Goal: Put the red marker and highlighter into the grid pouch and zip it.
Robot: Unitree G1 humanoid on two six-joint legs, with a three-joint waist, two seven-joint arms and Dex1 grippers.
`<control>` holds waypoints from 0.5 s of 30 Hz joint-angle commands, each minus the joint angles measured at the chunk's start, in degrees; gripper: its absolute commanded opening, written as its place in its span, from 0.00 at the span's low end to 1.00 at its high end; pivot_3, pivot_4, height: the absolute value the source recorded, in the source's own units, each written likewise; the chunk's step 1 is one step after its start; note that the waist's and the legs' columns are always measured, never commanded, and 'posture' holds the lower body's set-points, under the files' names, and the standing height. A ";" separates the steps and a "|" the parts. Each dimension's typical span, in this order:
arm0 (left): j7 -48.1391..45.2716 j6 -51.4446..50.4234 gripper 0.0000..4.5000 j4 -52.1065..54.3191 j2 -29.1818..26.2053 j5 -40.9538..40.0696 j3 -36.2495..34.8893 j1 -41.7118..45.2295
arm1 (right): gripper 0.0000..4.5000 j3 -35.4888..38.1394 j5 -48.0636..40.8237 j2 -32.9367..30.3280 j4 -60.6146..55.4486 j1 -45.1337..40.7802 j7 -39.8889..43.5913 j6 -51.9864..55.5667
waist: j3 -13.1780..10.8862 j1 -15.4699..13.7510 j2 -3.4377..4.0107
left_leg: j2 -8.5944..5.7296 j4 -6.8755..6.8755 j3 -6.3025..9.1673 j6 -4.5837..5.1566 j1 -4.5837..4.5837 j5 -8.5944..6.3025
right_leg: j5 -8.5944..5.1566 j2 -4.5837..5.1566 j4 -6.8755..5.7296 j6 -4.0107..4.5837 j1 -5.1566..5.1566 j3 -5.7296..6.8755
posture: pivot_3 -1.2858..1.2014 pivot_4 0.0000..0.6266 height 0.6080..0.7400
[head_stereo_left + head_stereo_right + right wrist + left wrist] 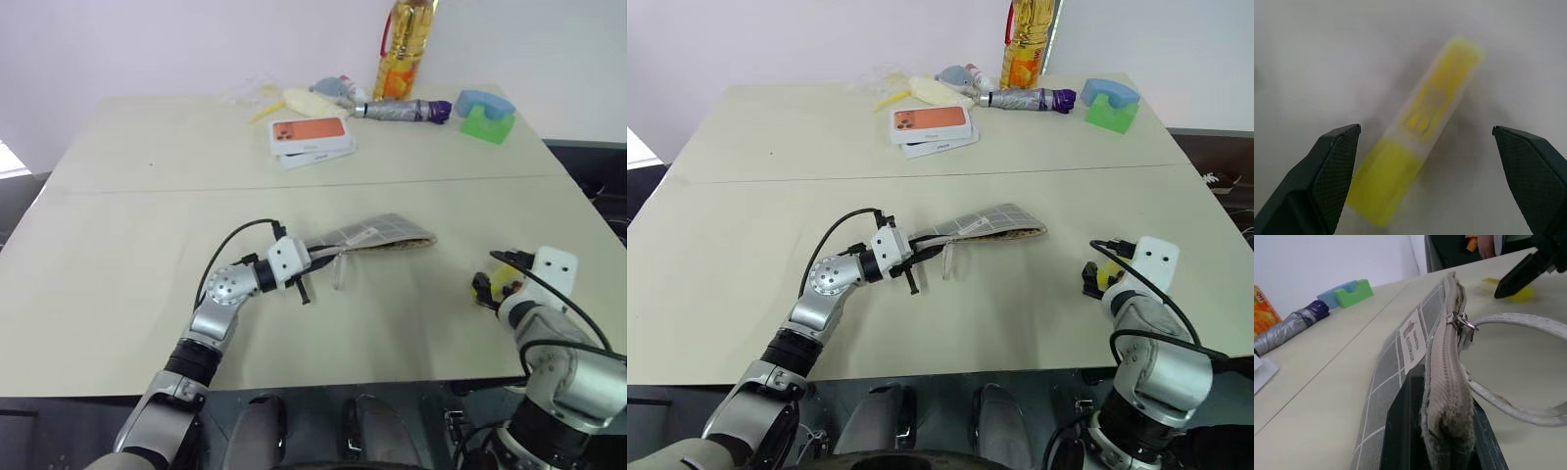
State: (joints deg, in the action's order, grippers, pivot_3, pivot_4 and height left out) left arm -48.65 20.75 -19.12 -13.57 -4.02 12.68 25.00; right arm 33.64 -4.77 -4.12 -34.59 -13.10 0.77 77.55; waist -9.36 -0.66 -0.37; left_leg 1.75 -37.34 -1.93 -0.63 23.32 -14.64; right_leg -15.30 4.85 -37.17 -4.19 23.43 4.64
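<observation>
The robot's open fingers are on both sides of the yellow highlighter's middle, so they would hold the highlighter if they closed now. The right gripper needs to close.
The grid pouch lies mid-table, grey with white lines, its near end raised off the table. My left gripper is shut on that end. In the left wrist view the zipper's ring pull and a white strap loop sit beyond the fingers. The yellow highlighter lies flat on the table at the right. My right gripper hangs open just above it, one finger on each side, not touching. The red marker is out of view.
At the table's far side stand an orange phone box, a folded grey umbrella with a purple tip, a yellow bottle and blue and green blocks. A seam crosses the table behind the pouch.
</observation>
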 commanded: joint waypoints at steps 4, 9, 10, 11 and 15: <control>0.67 0.72 0.00 0.88 -0.22 -0.56 -0.65 0.41 | 0.58 1.02 0.23 0.88 1.48 -2.11 -2.36 -0.43 | 0.00 0.04 0.00 | 0.00 0.01 0.01 0.00 0.00 0.00 | 0.00 -0.01 0.00 0.00 0.00 0.00 | 0.52 0.24 1.00; 1.50 0.52 0.00 0.93 -1.01 -0.38 -1.38 0.27 | 0.19 0.34 -1.65 -2.52 1.54 -3.65 -0.03 -3.34 | -0.01 0.09 0.03 | 0.01 0.02 0.01 0.00 -0.01 0.00 | 0.00 -0.03 0.00 0.00 0.01 0.00 | 0.52 0.24 1.00; 1.71 0.56 0.00 0.73 -1.20 -0.34 -1.56 0.44 | 0.19 -1.20 -2.08 -4.55 1.23 -3.18 1.49 -4.03 | -0.02 0.10 0.06 | 0.01 0.03 0.00 0.00 0.00 0.00 | 0.00 -0.03 0.00 0.00 0.01 0.00 | 0.52 0.24 1.00; 1.86 0.58 0.00 0.60 -1.34 -0.34 -1.63 0.56 | 0.19 -2.31 -2.39 -5.96 1.04 -2.76 2.49 -4.45 | -0.02 0.11 0.06 | 0.01 0.03 0.00 0.00 0.00 0.00 | 0.00 -0.03 0.01 0.00 0.02 -0.01 | 0.52 0.24 1.00; 2.90 0.48 0.00 -1.02 -1.98 -0.70 -2.87 2.37 | 0.19 -15.60 -0.83 -23.73 -1.82 3.37 13.68 -16.79 | -0.05 0.02 0.10 | 0.00 0.03 0.01 0.02 0.03 -0.01 | -0.01 -0.03 0.07 0.00 0.01 -0.01 | 0.52 0.24 1.00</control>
State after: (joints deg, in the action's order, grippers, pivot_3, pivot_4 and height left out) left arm -46.82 20.71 -20.14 -15.12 -4.04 11.79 26.03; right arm 21.81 -6.31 -23.99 -32.56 -10.51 10.09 66.91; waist -9.41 -0.65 -0.27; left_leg 1.72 -37.30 -1.93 -0.62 23.36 -14.65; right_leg -15.31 4.84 -37.10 -4.20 23.44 4.62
